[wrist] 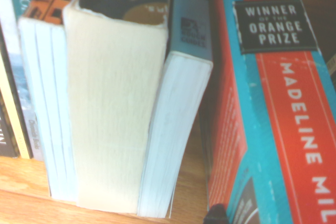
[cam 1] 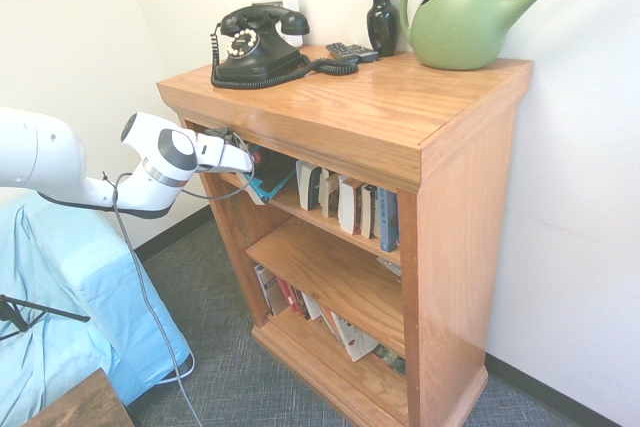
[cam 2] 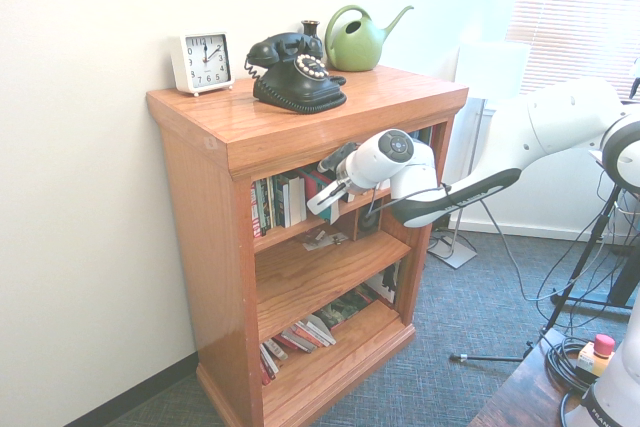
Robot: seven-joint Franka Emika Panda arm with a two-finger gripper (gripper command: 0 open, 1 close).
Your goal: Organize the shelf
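The book's red side sits in over the wooden board, close alongside the white-paged paperback, so it is time for my gripper to open and release the book.
The shelf (cam 1: 400, 117) is an orange-brown oak bookcase (cam 2: 300, 117) with a thick top and three inner boards. My gripper (cam 1: 246, 160) reaches into the left end of its top compartment and is shut on a red and teal book (cam 1: 268, 185), which tilts out of the row. From the other side the gripper (cam 2: 328, 194) sits in front of the upright books (cam 2: 280, 202). The wrist view shows that book (wrist: 278, 129), printed "Winner of the Orange Prize", beside three paperbacks (wrist: 115, 103) standing page-edges out.
On top stand a black dial telephone (cam 1: 258, 47), a dark vase (cam 1: 382, 19), a green watering can (cam 1: 460, 22), a remote (cam 1: 352, 51) and a white clock (cam 2: 203, 62). More books (cam 1: 345, 202) fill the top board; others lean on the bottom board (cam 1: 300, 302). Blue-draped furniture (cam 1: 60, 297) stands left.
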